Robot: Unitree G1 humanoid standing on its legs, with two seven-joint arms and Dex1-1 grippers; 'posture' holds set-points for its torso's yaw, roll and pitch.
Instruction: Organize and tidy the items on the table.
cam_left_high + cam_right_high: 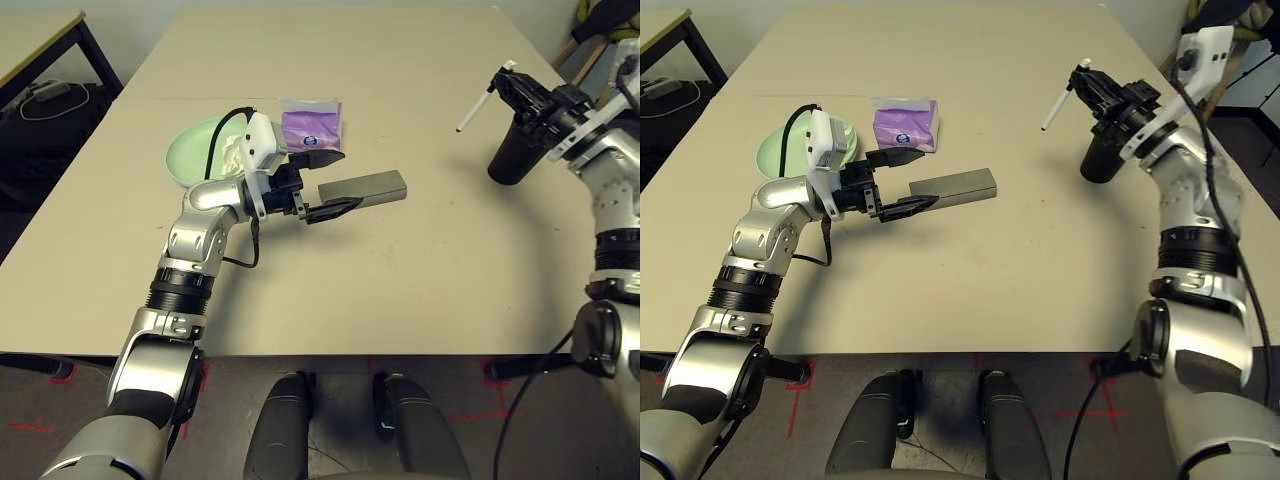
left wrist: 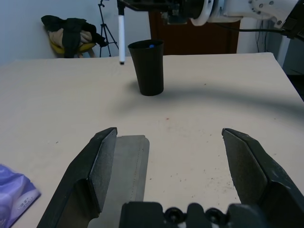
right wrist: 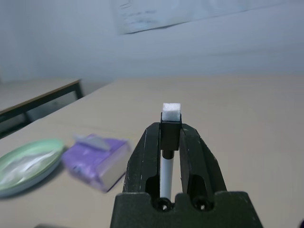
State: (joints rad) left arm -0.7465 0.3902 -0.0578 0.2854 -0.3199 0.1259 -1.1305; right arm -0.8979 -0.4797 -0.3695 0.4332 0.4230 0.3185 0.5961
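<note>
I need to move my right gripper about 8 cm across to bring the pen's lower end [image 1: 461,128], which hangs beside the black cup [image 1: 513,158], over the cup's opening before the gripper opens to let go.
My left gripper [image 1: 347,180] stands open low over the table [image 1: 400,270], at the near end of the grey glasses case [image 1: 365,188]. In the left wrist view the case [image 2: 126,164] lies along the inner side of one finger [image 2: 102,156]. Behind that arm sit the pale green plate [image 1: 187,155], with crumpled white tissue [image 1: 234,155] in it, and the purple tissue pack [image 1: 312,125]. At the far right my right gripper [image 1: 508,85] is shut on a white pen [image 1: 473,111], which hangs slanted just above and beside the black cup [image 1: 513,158].
A smaller table with black legs [image 1: 35,40] stands off the far left corner. A tripod and a chair with clothes [image 2: 71,31] stand beyond the table's right side. The table's front edge [image 1: 300,352] runs close to my body.
</note>
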